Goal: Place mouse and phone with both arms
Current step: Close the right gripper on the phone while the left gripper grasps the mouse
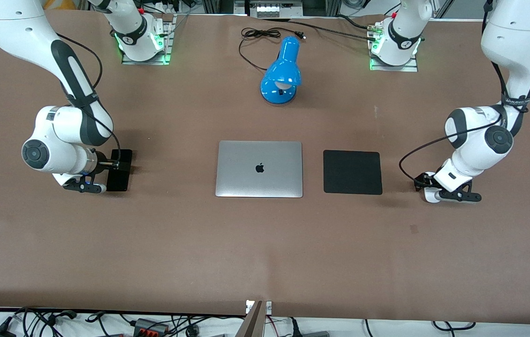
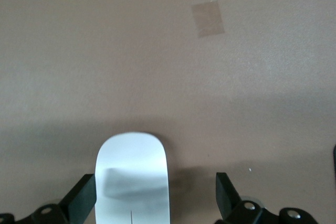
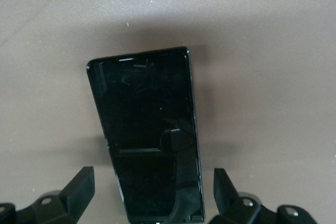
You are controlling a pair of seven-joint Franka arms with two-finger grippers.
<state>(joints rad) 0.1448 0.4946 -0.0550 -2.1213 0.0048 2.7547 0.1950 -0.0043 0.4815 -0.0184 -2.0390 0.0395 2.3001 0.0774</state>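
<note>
My left gripper should next pick up the mouse by its long sides. Then it can put the white mouse [image 1: 429, 196] on the black mouse pad [image 1: 352, 172].
The white mouse [image 1: 429, 196] lies on the brown table toward the left arm's end, beside the black mouse pad [image 1: 352, 172]. My left gripper [image 1: 435, 189] is low over it and open. In the left wrist view the mouse [image 2: 132, 174] sits between the fingers [image 2: 81, 199], close against one and well apart from the other. The black phone [image 1: 120, 170] lies flat toward the right arm's end. My right gripper [image 1: 104, 173] is low over its end and open. In the right wrist view the phone [image 3: 147, 124] lies between the spread fingers [image 3: 79, 190] with a gap on each side.
A closed silver laptop [image 1: 259, 168] lies mid-table between phone and mouse pad. A blue desk lamp [image 1: 281, 72] with a black cable [image 1: 265, 35] stands nearer the arm bases. A tape patch [image 2: 207, 18] is on the table near the mouse.
</note>
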